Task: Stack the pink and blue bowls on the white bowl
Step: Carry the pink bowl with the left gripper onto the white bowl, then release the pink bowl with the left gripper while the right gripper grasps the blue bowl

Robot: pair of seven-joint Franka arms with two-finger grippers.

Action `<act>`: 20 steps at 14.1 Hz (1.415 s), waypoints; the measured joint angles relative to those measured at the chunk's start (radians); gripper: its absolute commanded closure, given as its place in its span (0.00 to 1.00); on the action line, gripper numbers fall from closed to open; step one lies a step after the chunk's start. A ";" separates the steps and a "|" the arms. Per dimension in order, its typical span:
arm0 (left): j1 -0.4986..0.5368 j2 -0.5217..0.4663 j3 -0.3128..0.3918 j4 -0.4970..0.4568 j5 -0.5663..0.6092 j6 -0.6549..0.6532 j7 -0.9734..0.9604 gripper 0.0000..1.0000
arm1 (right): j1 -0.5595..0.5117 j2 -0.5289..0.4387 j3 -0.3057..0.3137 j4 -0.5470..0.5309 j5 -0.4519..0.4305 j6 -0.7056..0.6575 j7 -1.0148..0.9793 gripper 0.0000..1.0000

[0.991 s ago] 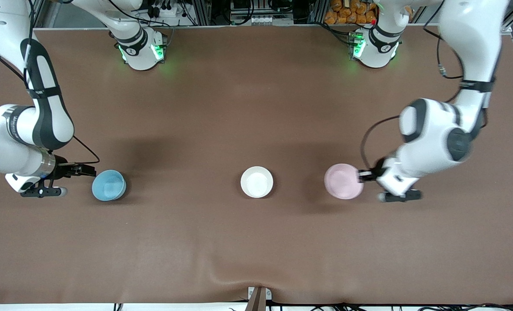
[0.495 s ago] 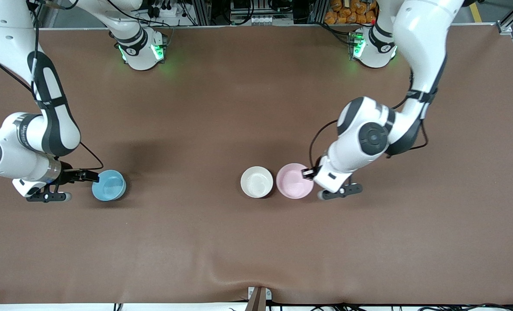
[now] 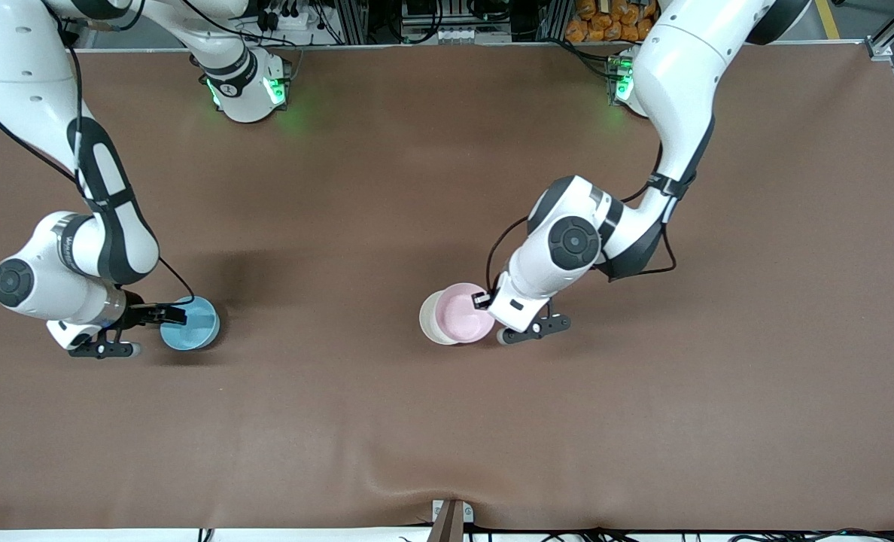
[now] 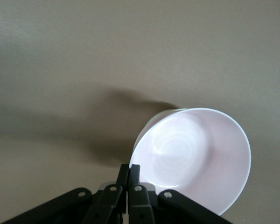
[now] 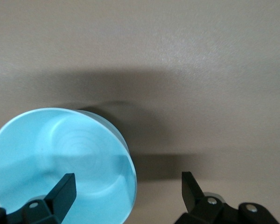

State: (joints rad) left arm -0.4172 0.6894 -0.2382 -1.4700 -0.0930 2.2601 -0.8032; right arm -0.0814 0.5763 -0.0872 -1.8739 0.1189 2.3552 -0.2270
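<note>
The blue bowl should be stacked onto the white bowl (image 3: 427,321). My right gripper will next pinch the blue bowl by its rim (image 3: 165,330) to do that.
My left gripper (image 3: 483,299) is shut on the rim of the pale pink bowl (image 3: 466,312) and holds it over the white bowl (image 3: 427,321). The pink bowl is offset toward the left arm's end, so only a crescent of the white bowl shows. The left wrist view shows the fingers (image 4: 129,170) pinched on the pink bowl's (image 4: 196,154) rim. My right gripper (image 3: 174,315) is open at the light blue bowl (image 3: 197,325) on the table toward the right arm's end. In the right wrist view the gripper (image 5: 126,179) straddles the blue bowl's (image 5: 60,158) rim, one finger over the inside and one outside.
The brown table cover (image 3: 447,421) is bare around the bowls. The two arm bases (image 3: 247,86) stand along the table edge farthest from the front camera. A small bracket (image 3: 451,516) sits at the nearest edge.
My left gripper has carried the pink bowl toward the right arm's end, from beside the white bowl to over it. My right gripper has moved up to the blue bowl's rim.
</note>
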 measured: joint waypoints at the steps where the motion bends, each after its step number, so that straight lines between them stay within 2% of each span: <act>1: -0.015 0.005 0.001 0.000 0.000 0.020 -0.008 1.00 | 0.000 0.009 0.000 0.001 0.002 0.002 0.000 0.78; 2: -0.032 0.012 0.001 0.000 0.000 0.042 -0.019 1.00 | 0.000 0.014 0.000 0.001 0.004 0.003 0.000 1.00; 7: -0.055 0.047 0.009 0.001 0.019 0.103 -0.030 1.00 | 0.000 0.016 0.000 0.005 0.008 0.003 0.000 1.00; 20: -0.055 0.076 0.013 0.001 0.067 0.108 -0.030 1.00 | -0.010 -0.005 -0.001 0.044 0.035 -0.043 -0.077 1.00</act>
State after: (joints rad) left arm -0.4723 0.7658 -0.2247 -1.4685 -0.0259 2.3679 -0.8336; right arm -0.0913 0.5711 -0.0883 -1.8302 0.1544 2.3126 -0.3042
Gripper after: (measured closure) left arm 0.978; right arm 0.956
